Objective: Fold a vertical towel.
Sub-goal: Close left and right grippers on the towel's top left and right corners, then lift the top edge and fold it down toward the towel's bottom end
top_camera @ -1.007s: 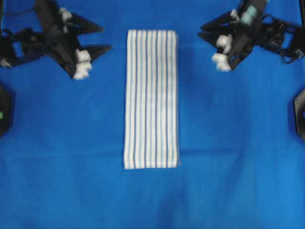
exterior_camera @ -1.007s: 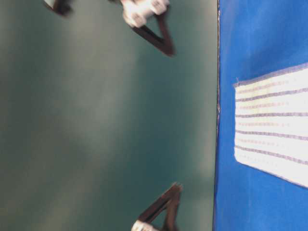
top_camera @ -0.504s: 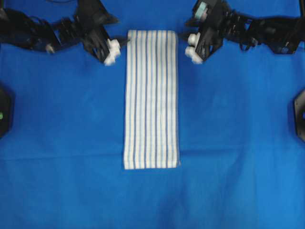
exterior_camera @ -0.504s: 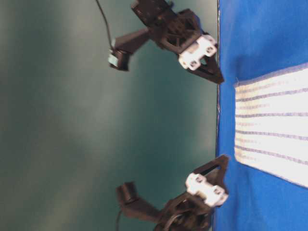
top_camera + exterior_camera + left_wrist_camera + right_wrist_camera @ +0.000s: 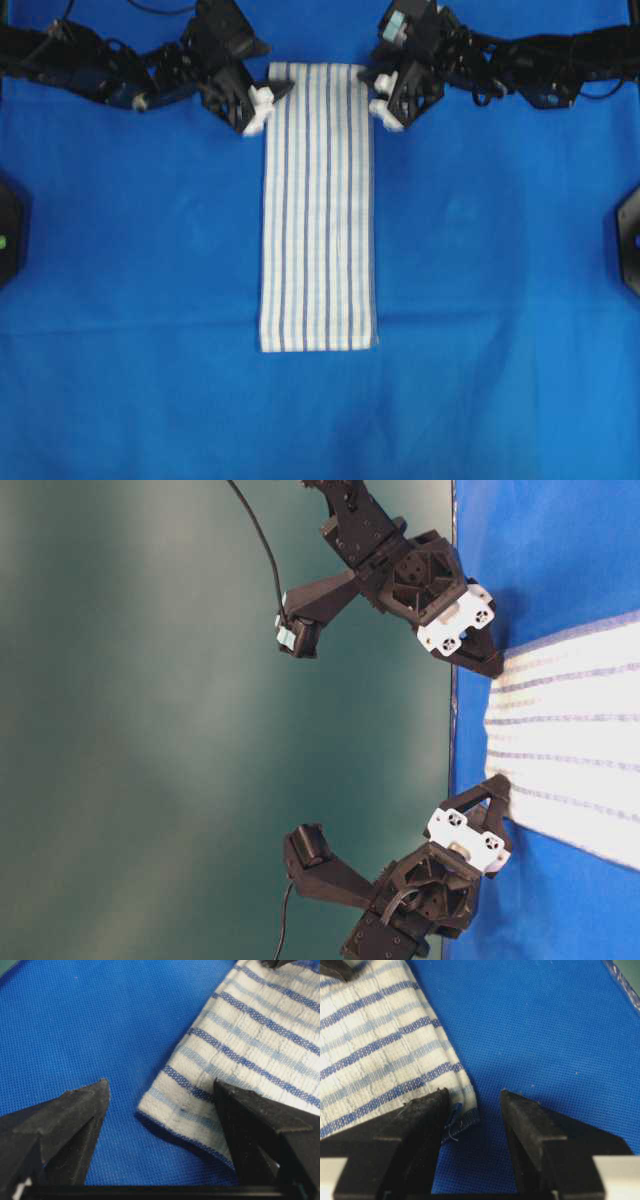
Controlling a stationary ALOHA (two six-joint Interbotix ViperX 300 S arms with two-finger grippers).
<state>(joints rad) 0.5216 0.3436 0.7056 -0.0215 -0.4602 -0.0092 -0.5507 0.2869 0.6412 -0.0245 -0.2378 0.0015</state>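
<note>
The fingers of my left gripper reach down around the towel corner (image 5: 167, 1102) on the blue sheet and would catch it, so my left gripper closes next.
The towel (image 5: 318, 200) is a white strip with thin blue and grey stripes, lying flat and lengthwise on the blue sheet (image 5: 500, 300). My left gripper (image 5: 266, 100) is at its far left corner, my right gripper (image 5: 380, 98) at its far right corner. In the left wrist view the left gripper (image 5: 160, 1090) is open wide, with the towel (image 5: 250, 1035) corner between its jaws and one finger over the cloth. In the right wrist view the right gripper (image 5: 473, 1095) is open, and the towel (image 5: 375, 1035) corner with a loose thread lies against its left finger.
The blue sheet covers the whole table in the overhead view. Dark fixtures sit at the left edge (image 5: 8, 240) and the right edge (image 5: 630, 240). In the table-level view the sheet's edge (image 5: 452, 730) runs just behind both grippers.
Both grippers have moved inward and come down to the towel's far corners. The right jaws have widened slightly. The towel has not shifted.
</note>
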